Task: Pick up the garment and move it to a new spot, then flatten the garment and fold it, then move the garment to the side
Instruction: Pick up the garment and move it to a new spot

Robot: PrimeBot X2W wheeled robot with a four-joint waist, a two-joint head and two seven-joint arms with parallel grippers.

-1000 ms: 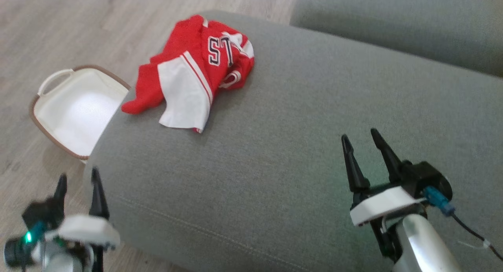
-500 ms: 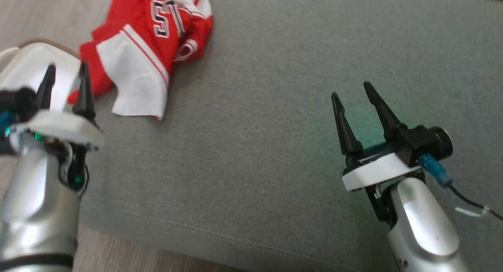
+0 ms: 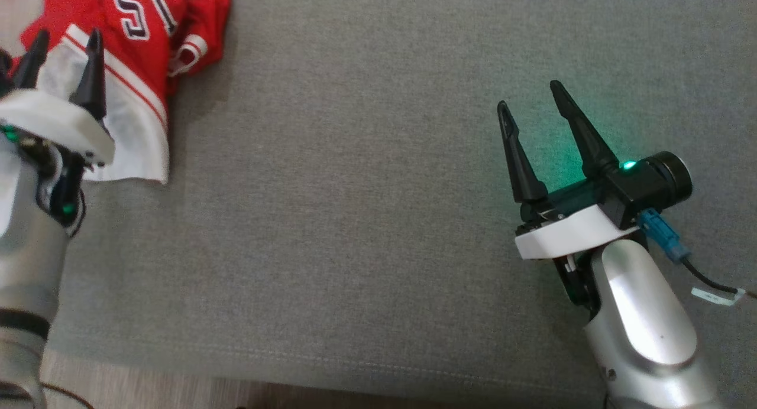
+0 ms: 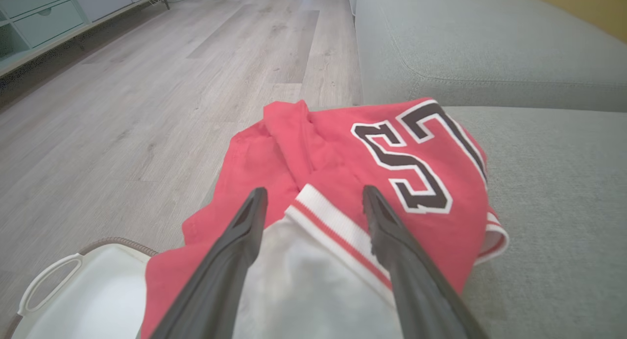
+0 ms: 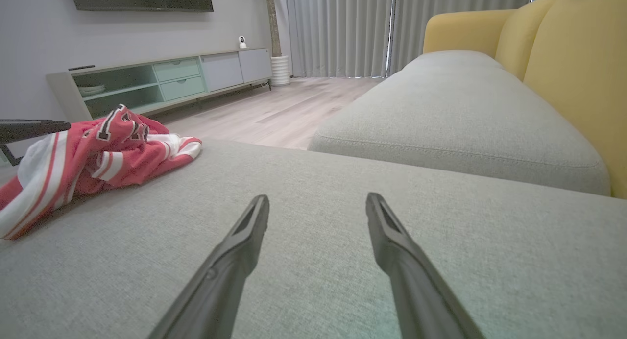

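The jersey has to go to a new spot. My left gripper should grab it next by its white-and-red striped edge (image 3: 117, 79) (image 4: 329, 227).
A crumpled red and white jersey (image 3: 148, 48) with black and white letters lies on the grey sofa cushion (image 3: 355, 190), at the head view's upper left. My left gripper (image 3: 64, 45) hovers open over the jersey's white sleeve part, its fingers apart. In the left wrist view the jersey (image 4: 352, 182) spreads just beyond my left gripper (image 4: 311, 194), with the white fabric under the fingers. My right gripper (image 3: 529, 96) is open above bare cushion, far to the jersey's right. The right wrist view has the jersey (image 5: 93, 157) at left, well away from my right gripper (image 5: 317, 199).
A white basket (image 4: 73, 300) with a handle and brown rim sits on the wooden floor (image 4: 147, 84) beside the cushion's left edge. A second grey cushion (image 5: 455, 118) and yellow backrest (image 5: 573, 74) lie beyond. A low cabinet (image 5: 161, 79) stands by the far wall.
The head camera has swung, shifting the scene left and up. My left gripper moved from beside the cushion's edge to over the jersey's white part. Both grippers stayed open.
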